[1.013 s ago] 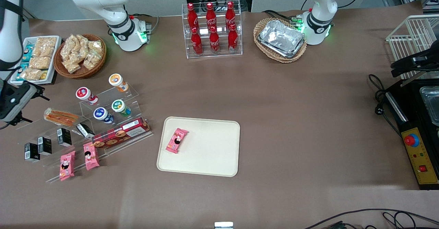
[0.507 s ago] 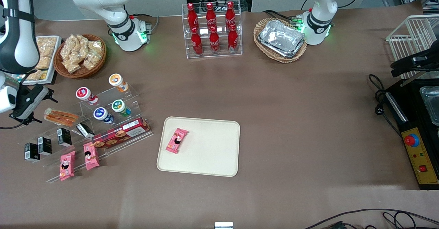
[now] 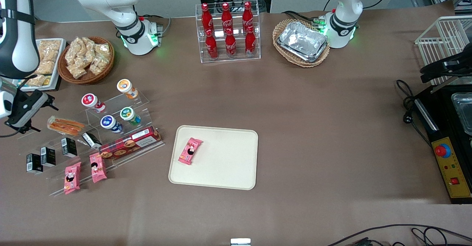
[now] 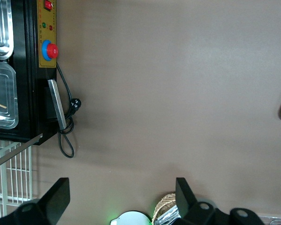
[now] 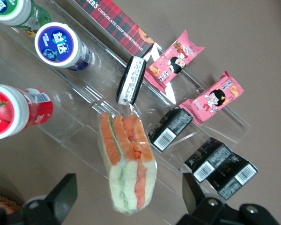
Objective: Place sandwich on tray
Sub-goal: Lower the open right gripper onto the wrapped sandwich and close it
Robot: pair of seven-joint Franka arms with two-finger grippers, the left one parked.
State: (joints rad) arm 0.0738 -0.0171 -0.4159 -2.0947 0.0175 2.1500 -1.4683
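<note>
My gripper grabs the sandwich by its middle [image 3: 65, 125] next, to place it on the cream tray [image 3: 228, 165].
The sandwich [image 3: 65, 125], white bread with orange and green filling in clear wrap, lies on a clear acrylic display step [image 3: 92, 128] toward the working arm's end of the table. My right gripper [image 3: 26, 122] hovers beside and above it, at the table's end. In the right wrist view the gripper [image 5: 129, 199] is open, its fingers spread wider than the sandwich [image 5: 127, 161], which lies below and between them, untouched. The cream tray [image 3: 228, 165] lies mid-table, nearer the front camera, with one pink snack packet [image 3: 190, 151] on it.
The acrylic steps also hold yogurt cups [image 3: 110, 123], a red plaid biscuit box [image 3: 129, 144], small black cartons [image 3: 48, 156] and two pink packets [image 3: 84, 173]. A snack basket [image 3: 86, 59] and a white snack tray [image 3: 38, 63] stand farther back. A cola rack [image 3: 228, 32] stands mid-back.
My right arm has swung in over the table's end. The gripper shifted toward the sandwich, then back slightly. The sandwich and tray have not moved.
</note>
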